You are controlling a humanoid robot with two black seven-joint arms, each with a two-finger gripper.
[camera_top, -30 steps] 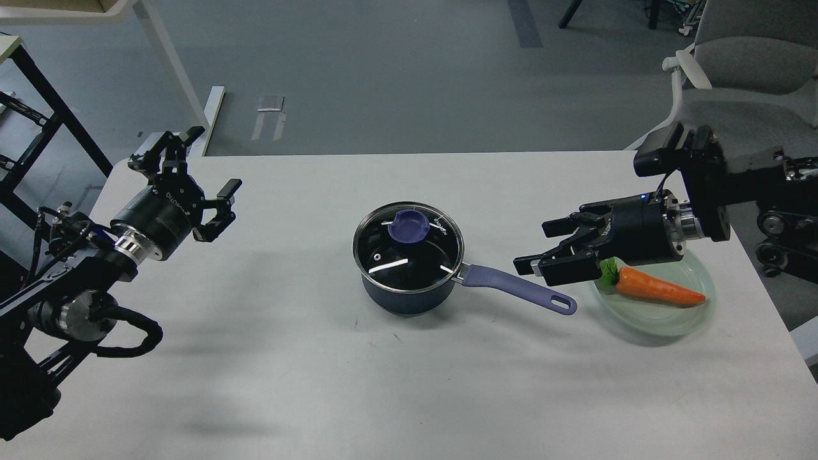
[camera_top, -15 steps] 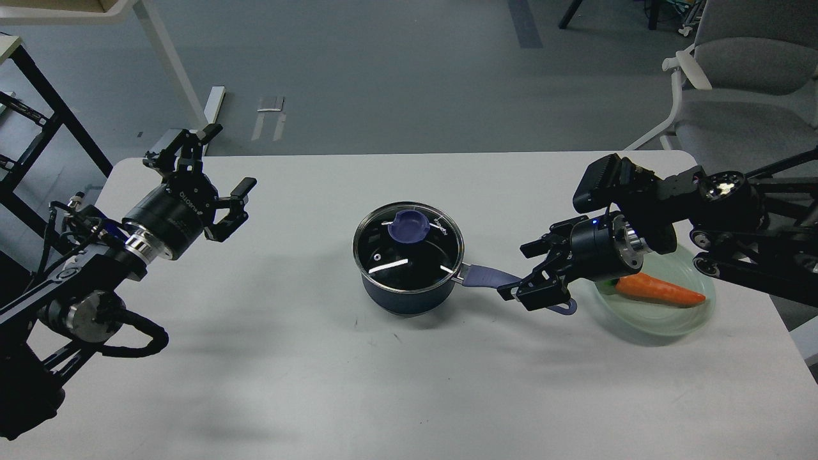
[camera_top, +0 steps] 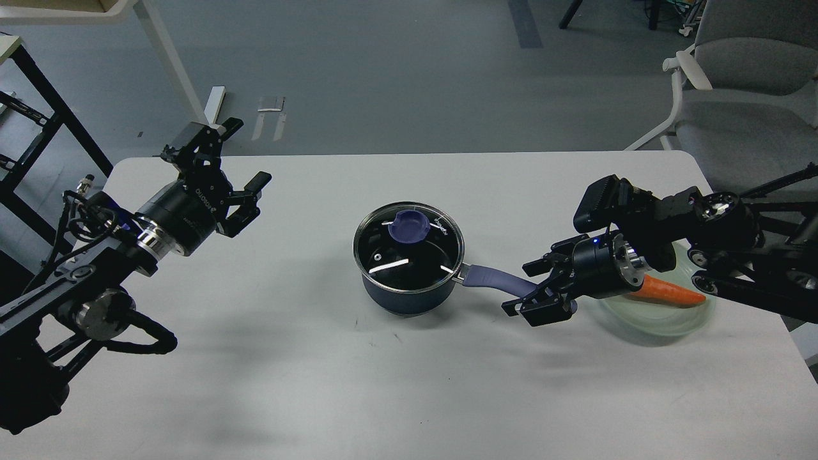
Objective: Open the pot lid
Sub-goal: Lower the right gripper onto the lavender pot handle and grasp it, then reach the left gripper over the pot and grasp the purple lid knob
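The pot [camera_top: 409, 281] has to stay steady while the pot's lid comes off, so the right gripper will next grab it by its handle's end [camera_top: 519, 285].
A dark blue pot [camera_top: 409, 281] stands at the middle of the white table [camera_top: 383, 383]. Its glass lid [camera_top: 390, 255] with a purple knob [camera_top: 409, 227] lies shut on it. The purple handle [camera_top: 492, 278] points right. My right gripper [camera_top: 529, 287] is open, with one finger above and one below the far end of the handle. My left gripper [camera_top: 249, 149] is open and empty, held above the table's back left, well apart from the pot.
A pale green plate [camera_top: 664, 319] with an orange carrot [camera_top: 674, 292] lies just right of the handle's end, partly behind my right wrist. A grey office chair [camera_top: 741, 83] stands beyond the table's back right corner.
My right gripper moved left and down from over the plate until its fingers straddle the handle's end. My left gripper rose and moved right, toward the pot. The pot and lid have not moved.
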